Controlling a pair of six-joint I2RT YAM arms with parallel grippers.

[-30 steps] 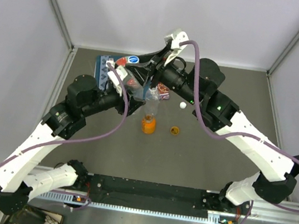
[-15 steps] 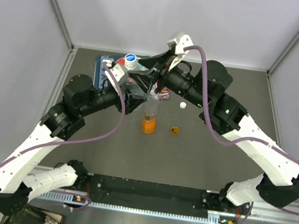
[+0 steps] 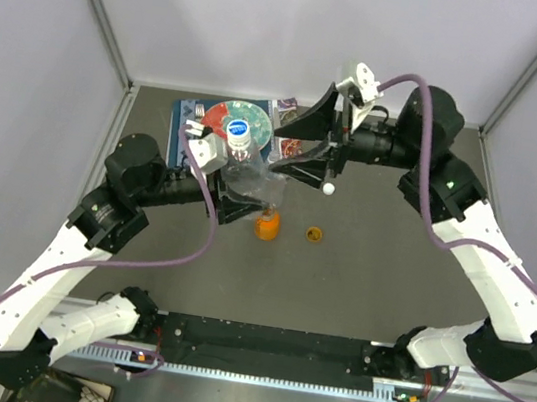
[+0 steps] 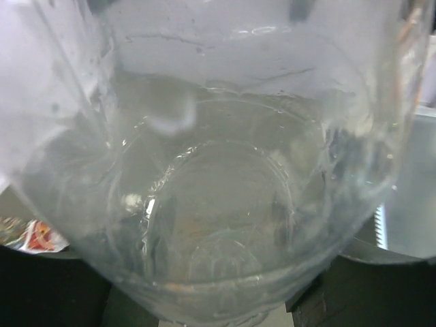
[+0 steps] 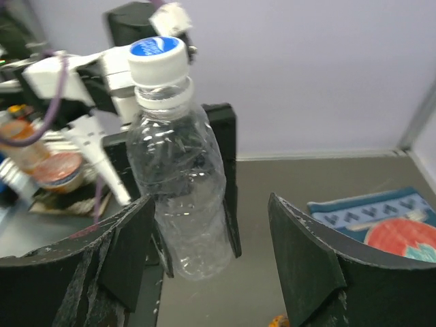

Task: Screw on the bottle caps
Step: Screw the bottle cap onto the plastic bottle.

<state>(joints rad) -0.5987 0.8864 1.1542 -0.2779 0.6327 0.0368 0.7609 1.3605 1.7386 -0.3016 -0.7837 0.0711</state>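
Next, my right gripper grabs the white cap with the blue top (image 3: 239,134) (image 5: 159,62) by its opposite sides to screw it onto the clear bottle.
My left gripper (image 3: 242,193) is shut on a clear bottle (image 3: 248,173) and holds it off the table, tilted. A white cap with a blue top (image 3: 241,131) sits on its neck. The bottle fills the left wrist view (image 4: 218,204). In the right wrist view the bottle (image 5: 182,197) and its cap (image 5: 158,57) hang just beyond the open jaws of my right gripper (image 5: 218,272), nearer the left jaw. My right gripper (image 3: 299,151) is open and empty, apart from the bottle. The squat orange bottle (image 3: 266,225) stands uncapped. An orange cap (image 3: 314,234) and a white cap (image 3: 328,189) lie on the table. I see a second clear bottle just behind the orange one.
The red-and-teal plate (image 3: 223,113) lies on a blue patterned cloth (image 3: 188,118) at the back left, with small packets (image 3: 292,147) beside it. The cloth and plate also show in the right wrist view (image 5: 392,228). Cage walls close the back and sides.
My right gripper has let go of the bottle top and drawn back to the right, jaws open. My left gripper still holds the capped bottle, whose cap end has shifted slightly to the front.
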